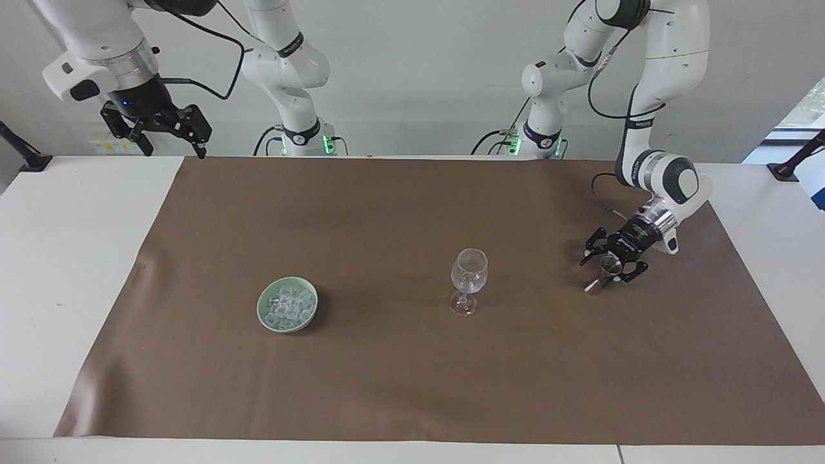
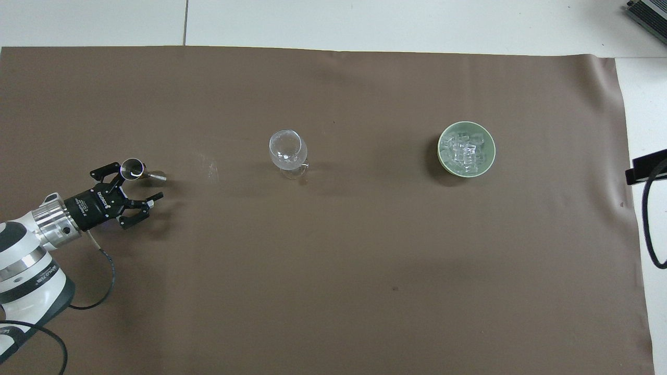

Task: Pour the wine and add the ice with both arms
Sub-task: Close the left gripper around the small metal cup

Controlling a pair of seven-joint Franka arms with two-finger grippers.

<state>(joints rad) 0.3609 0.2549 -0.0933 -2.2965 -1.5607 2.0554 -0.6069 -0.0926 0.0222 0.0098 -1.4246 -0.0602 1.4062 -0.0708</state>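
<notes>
Both metal cups of the jigger slope outward to wide ends. My left gripper next needs to grab the small metal jigger by its narrow middle (image 2: 146, 174) between the cups.
A clear stemmed glass (image 1: 469, 270) (image 2: 285, 148) stands upright mid-cloth and looks empty. A pale green bowl (image 1: 262, 308) (image 2: 441, 156) holds the ice (image 1: 289, 303) (image 2: 465, 151) toward the right arm's end. A small metal jigger (image 1: 602, 274) (image 2: 133, 169) stands toward the left arm's end. My left gripper (image 1: 609, 263) (image 2: 136, 182) is open and low at the jigger, which sits by its one fingertip; I cannot tell whether they touch. My right gripper (image 1: 169, 143) is open and empty, raised over the table's edge by its own base, waiting.
A brown cloth (image 1: 387, 212) covers most of the white table (image 1: 71, 258). A faint wet smear (image 2: 211, 167) lies on the cloth between the jigger and the glass. A black cable (image 2: 101, 281) trails from the left wrist.
</notes>
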